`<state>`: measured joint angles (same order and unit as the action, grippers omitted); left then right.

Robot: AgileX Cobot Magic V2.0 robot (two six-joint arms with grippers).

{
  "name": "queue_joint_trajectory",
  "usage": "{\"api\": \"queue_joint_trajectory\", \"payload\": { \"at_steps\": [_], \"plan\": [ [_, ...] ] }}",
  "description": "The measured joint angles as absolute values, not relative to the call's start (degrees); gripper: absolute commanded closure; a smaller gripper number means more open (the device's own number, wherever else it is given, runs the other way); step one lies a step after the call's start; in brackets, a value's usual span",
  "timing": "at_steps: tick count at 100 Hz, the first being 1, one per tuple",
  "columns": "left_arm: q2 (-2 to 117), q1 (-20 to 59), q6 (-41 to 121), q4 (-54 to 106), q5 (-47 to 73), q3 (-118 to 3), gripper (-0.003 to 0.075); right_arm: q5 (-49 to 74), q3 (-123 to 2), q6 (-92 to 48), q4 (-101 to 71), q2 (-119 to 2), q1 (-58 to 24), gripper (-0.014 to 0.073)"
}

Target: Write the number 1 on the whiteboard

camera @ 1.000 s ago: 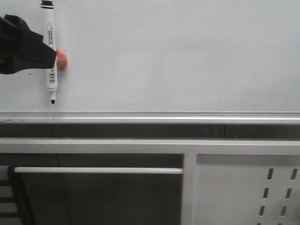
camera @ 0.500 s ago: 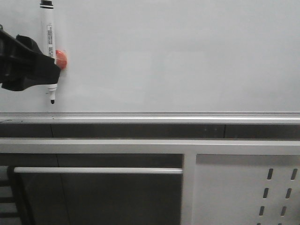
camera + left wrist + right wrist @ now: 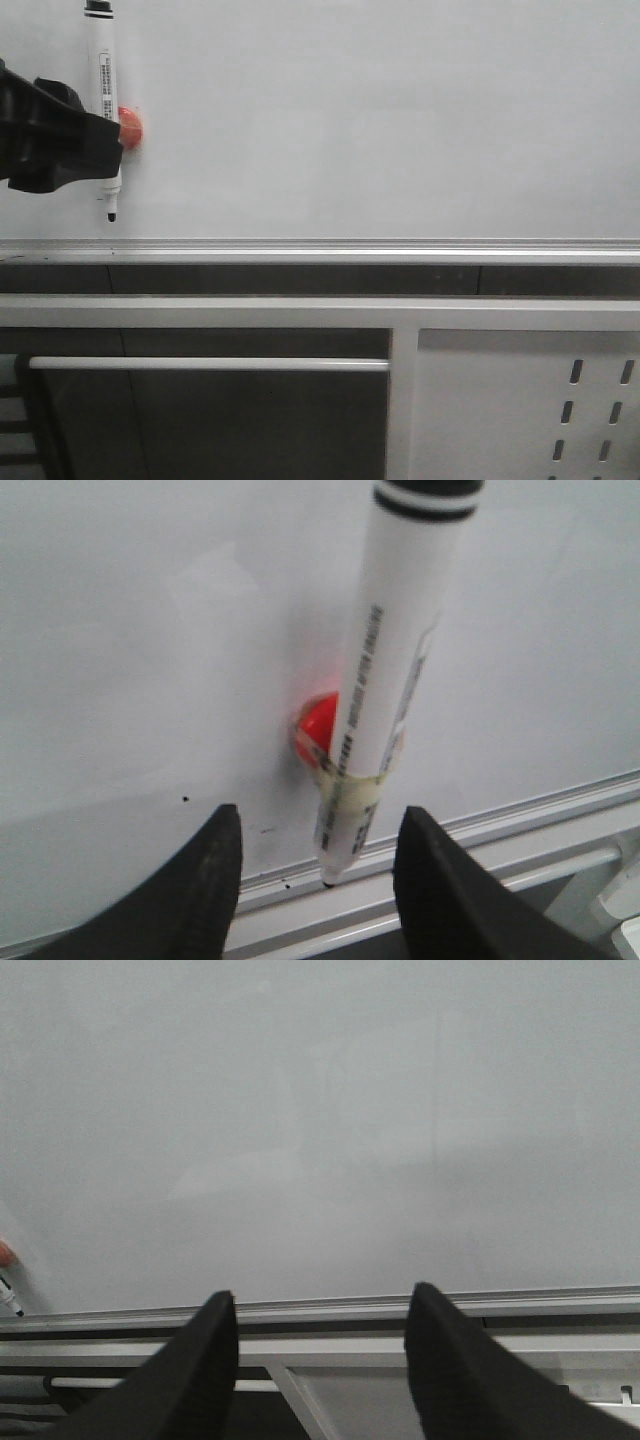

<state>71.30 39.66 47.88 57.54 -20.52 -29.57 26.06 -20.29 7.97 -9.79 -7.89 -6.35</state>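
The left gripper's fingers don't reach the marker's lower part and the red magnet yet. The left gripper should first move about 3 cm toward them and about 2 cm down, and then close on them.
The whiteboard fills the upper front view and carries no drawn number 1. A white marker pen hangs tip down on it, taped to a red magnet. My left gripper is open just short of the pen's lower part. In the left wrist view its jaws stand either side of the pen, with gaps on both sides. My right gripper is open and empty, facing the bare board; it is out of the front view.
A silver edge rail runs along the board's bottom. Below it are a white frame with a horizontal bar and a perforated metal panel at lower right. A few small black specks mark the board near the pen.
My left gripper has moved down a little toward the pen's lower part, but doesn't reach it yet. The pen and magnet have not moved.
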Motion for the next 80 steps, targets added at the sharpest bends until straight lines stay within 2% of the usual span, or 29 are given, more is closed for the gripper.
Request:
{"api": "queue_joint_trajectory", "payload": {
  "at_steps": [80],
  "plan": [
    [79.3, 39.8, 35.6, 48.5, -22.8, -32.3, 0.0393, 26.1, -20.3, 8.0, -9.8, -7.9, -6.3, 0.0247]
  ]
}}
